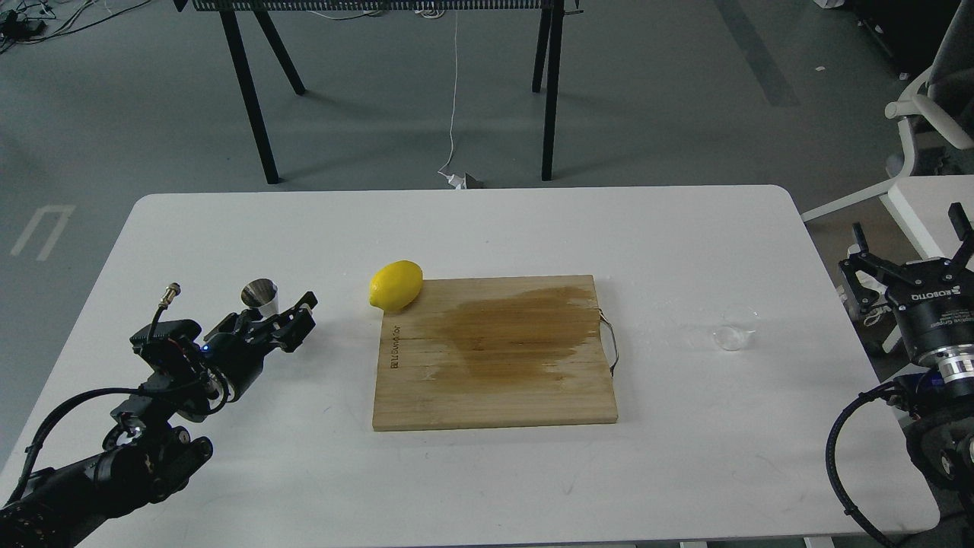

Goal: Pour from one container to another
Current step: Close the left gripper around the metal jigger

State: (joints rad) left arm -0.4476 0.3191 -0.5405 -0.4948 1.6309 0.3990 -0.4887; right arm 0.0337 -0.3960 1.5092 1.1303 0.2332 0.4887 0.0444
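The jigger's upper cone point(262, 297) slopes out to a wide rim, so my left gripper should next grab the jigger's narrow middle, just below the flare.
The steel jigger point(260, 294) stands upright on the white table point(487, 228) at the left. Only its upper cone shows. Its waist and base are hidden behind my left gripper point(275, 313), which sits just in front of it with its fingers spread, one fingertip point(307, 299) to the jigger's right. I cannot tell whether the fingers touch the jigger. The clear cup point(736, 327) sits upright on the table at the right. My right gripper point(909, 240) hangs open beyond the table's right edge, to the right of the cup and apart from it.
A wooden cutting board point(494, 354) with a dark wet stain and a metal handle lies in the middle. A lemon point(396, 285) rests at its far left corner. Black table legs stand behind, and a white chair point(924, 114) stands at the far right.
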